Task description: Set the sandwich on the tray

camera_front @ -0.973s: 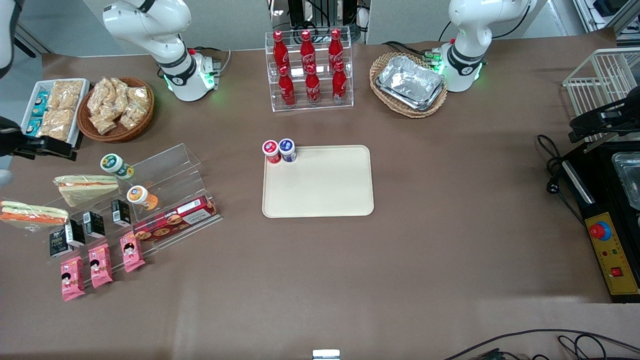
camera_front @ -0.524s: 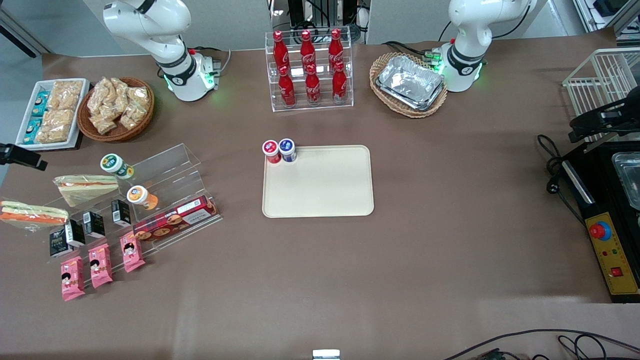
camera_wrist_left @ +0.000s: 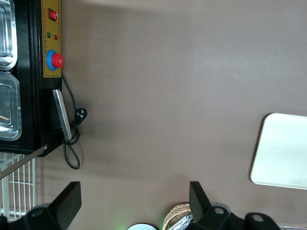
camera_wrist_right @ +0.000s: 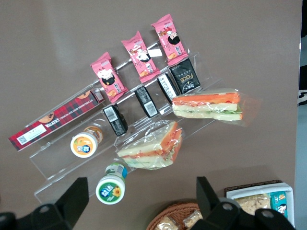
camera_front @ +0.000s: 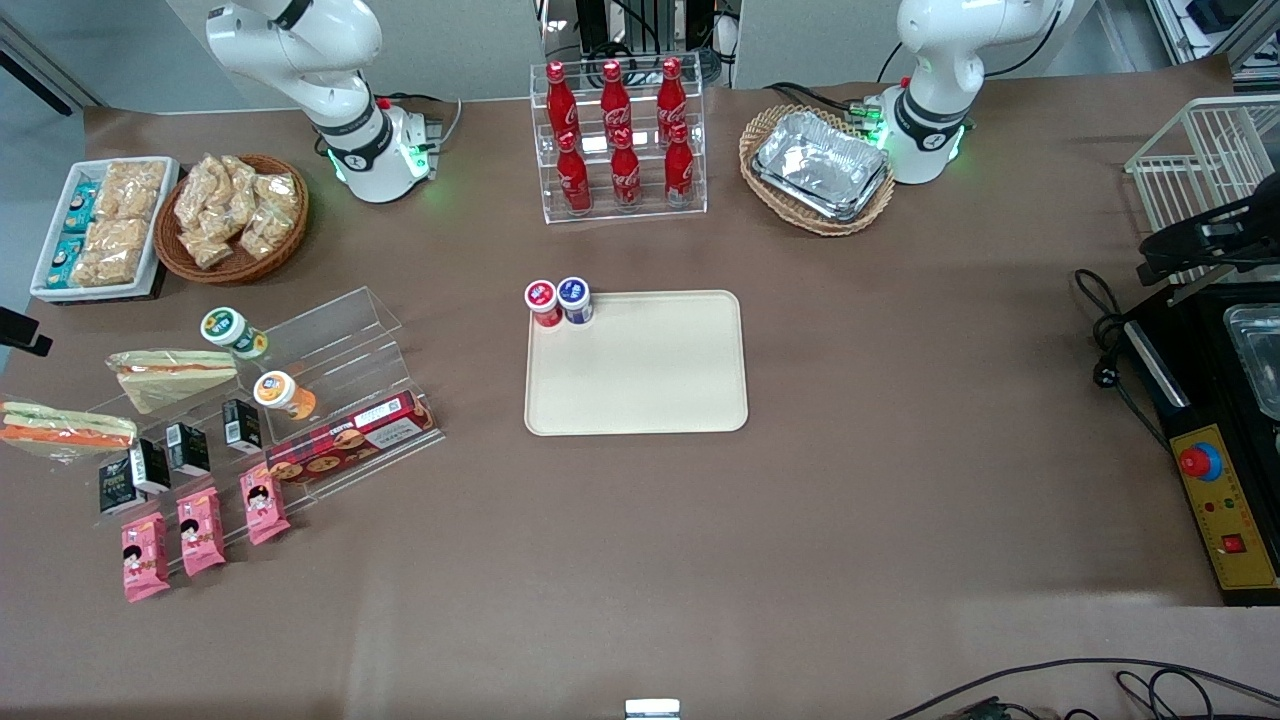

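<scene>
The sandwich (camera_front: 66,428) should go onto the beige tray (camera_front: 650,375), so my gripper should next grab it by its wrapped sides.
The sandwich (camera_front: 66,428) (camera_wrist_right: 208,105), a clear-wrapped wedge with thick orange and green filling, lies on the acrylic stand (camera_front: 300,400), at the working arm's end. The beige tray (camera_front: 650,375) (camera_wrist_left: 283,153) lies flat mid-table. My gripper (camera_wrist_right: 140,189) hangs high above the table's working-arm end, open and holding nothing. It is apart from the sandwich, with the green-capped bottle (camera_wrist_right: 111,187) below and between its fingers. In the front view only a dark bit of it (camera_front: 18,331) shows at the frame edge.
A paler wedge sandwich (camera_front: 172,372) (camera_wrist_right: 151,146) lies on the stand with an orange-capped bottle (camera_front: 276,391), black cartons, a biscuit box and pink packets (camera_front: 200,515). Red- and blue-capped bottles (camera_front: 558,300) stand on the tray's corner. A snack basket (camera_front: 232,217), white snack tray (camera_front: 100,228), cola rack (camera_front: 618,140) and foil trays (camera_front: 820,165) stand farther back.
My gripper has drawn outward toward the working arm's end, from over the white snack tray to almost out of the front view. Nothing on the table moved.
</scene>
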`<state>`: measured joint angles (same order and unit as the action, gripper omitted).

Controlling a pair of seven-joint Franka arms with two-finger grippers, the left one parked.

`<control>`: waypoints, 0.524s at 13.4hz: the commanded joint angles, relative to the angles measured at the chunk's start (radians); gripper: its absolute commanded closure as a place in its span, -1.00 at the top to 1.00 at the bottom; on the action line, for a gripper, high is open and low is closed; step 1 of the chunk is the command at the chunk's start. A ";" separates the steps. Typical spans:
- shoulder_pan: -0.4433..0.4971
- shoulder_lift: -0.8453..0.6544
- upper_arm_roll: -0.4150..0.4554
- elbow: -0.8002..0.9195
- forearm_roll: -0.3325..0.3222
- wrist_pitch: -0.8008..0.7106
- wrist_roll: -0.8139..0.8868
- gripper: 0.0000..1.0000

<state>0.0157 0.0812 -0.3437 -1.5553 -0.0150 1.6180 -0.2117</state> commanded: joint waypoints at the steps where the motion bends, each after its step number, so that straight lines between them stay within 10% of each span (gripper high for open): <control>1: -0.005 0.017 -0.012 0.001 0.009 0.007 -0.017 1.00; 7: -0.019 0.032 -0.012 0.003 0.020 -0.007 0.207 1.00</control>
<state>-0.0011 0.1125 -0.3568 -1.5622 -0.0138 1.6179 -0.1189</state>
